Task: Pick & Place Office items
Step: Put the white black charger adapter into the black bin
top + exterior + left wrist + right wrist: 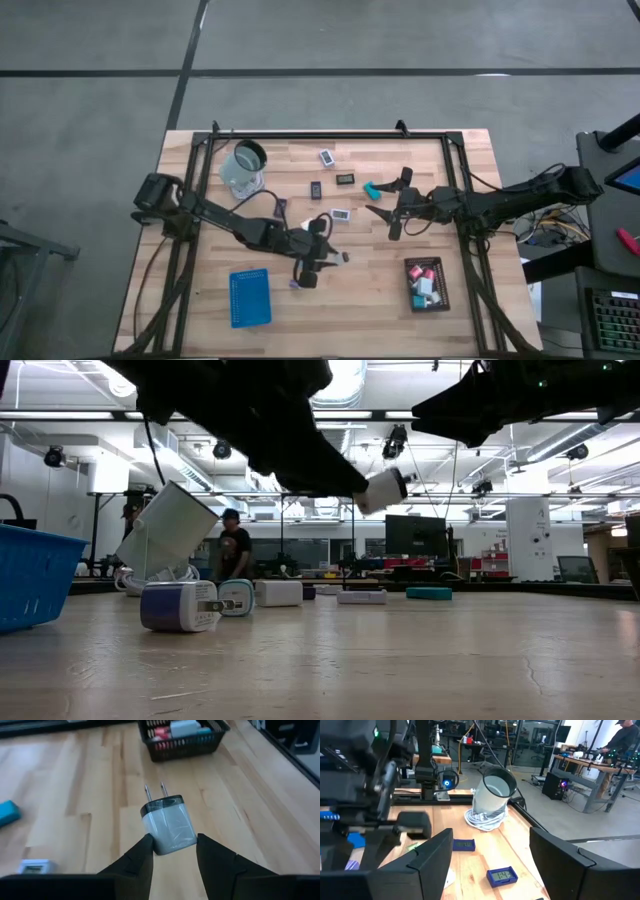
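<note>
My left gripper should keep holding the charger for now and lower it about 8 cm before letting go, since the white charger (383,490) hangs above the wood and would drop if the gripper opened now.
My left gripper (335,258) hangs over the table's middle, near the front, shut on a white charger (167,820) whose two prongs point at the black tray (441,290). That tray holds several small items. My right gripper (388,200) waits open above the table right of centre, beside a teal block (372,189). Small digital clocks with screens (346,179) (340,214) (327,157) lie flat on the wood. A white and purple charger (180,607) rests on its side on the table. My left gripper pinches the white charger between its two fingers, on the two side faces at its rear end (155,840), the end away from the prongs. The fingers slant downward from the table's left. The charger (383,490) is lifted clear of the table, prongs forward.
A blue tray (250,297) lies near the front left. A whitish cylinder with a dark rim (243,167) leans tilted on a coiled white cord at the back left. A black frame rail (330,135) runs along the far edge. Bare wood lies between my left gripper and the black tray.
</note>
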`<action>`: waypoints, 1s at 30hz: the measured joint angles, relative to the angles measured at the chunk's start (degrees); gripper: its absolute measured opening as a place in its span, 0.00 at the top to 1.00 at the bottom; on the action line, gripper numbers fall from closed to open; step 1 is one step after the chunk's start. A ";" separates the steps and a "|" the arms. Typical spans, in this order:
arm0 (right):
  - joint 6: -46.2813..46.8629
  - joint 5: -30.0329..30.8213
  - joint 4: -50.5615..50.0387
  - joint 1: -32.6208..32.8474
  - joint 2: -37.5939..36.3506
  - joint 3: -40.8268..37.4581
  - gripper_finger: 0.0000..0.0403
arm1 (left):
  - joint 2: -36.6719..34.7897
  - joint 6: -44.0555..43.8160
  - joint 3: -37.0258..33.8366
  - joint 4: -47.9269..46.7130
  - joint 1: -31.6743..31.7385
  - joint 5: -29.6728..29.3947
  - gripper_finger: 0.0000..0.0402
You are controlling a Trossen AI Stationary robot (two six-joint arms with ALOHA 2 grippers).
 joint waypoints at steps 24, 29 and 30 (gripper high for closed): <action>0.00 0.00 0.04 0.00 -0.02 0.00 0.37 | 11.06 -4.06 0.99 1.32 0.34 2.27 0.66; 0.00 0.00 0.02 0.00 -0.02 0.00 0.37 | 11.21 -5.70 1.03 1.36 0.55 2.26 0.66; 0.00 0.00 0.02 0.00 -0.02 0.00 0.36 | 11.21 -5.73 1.02 1.34 0.53 2.25 0.66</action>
